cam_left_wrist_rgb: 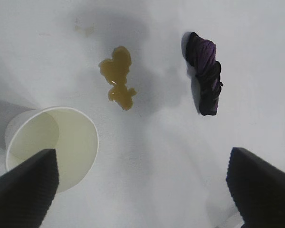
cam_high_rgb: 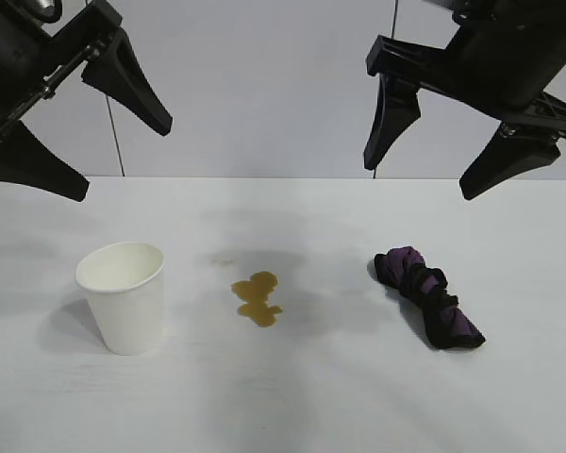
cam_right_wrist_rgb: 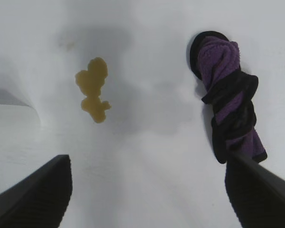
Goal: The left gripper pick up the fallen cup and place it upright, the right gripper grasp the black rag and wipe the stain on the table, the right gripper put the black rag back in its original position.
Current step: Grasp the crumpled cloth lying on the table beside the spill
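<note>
I need to take hold of the black rag next with my right gripper by its bunched middle, where its folds stand up while its ends spread flatter.
The white paper cup stands upright on the white table at the left, mouth up; the left wrist view looks down into the cup. An amber-brown stain lies mid-table, also the stain and the stain. The black rag with purple patches lies twisted at the right, seen as the rag and the rag. My left gripper hangs open high above the cup, holding nothing. My right gripper hangs open high above the rag, empty.
A pale wall with two thin vertical lines rises behind the table's far edge. Bare white tabletop lies between the cup, the stain and the rag, and toward the front edge.
</note>
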Controlling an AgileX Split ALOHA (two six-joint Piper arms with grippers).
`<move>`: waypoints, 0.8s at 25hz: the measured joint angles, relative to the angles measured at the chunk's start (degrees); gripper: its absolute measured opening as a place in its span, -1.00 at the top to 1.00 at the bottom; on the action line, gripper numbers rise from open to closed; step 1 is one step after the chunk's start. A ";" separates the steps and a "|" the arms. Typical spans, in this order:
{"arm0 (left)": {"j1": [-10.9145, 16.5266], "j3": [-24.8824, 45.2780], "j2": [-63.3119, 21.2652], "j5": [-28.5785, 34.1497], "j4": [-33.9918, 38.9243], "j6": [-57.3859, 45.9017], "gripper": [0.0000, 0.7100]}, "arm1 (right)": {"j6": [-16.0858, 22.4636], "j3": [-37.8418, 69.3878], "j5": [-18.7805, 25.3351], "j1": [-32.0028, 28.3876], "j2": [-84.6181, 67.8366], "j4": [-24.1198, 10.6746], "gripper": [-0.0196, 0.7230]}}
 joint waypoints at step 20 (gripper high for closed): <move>0.00 -1.94 0.00 2.95 7.83 -4.98 -0.95 | 2.53 0.00 -3.79 0.00 12.93 -5.94 -0.64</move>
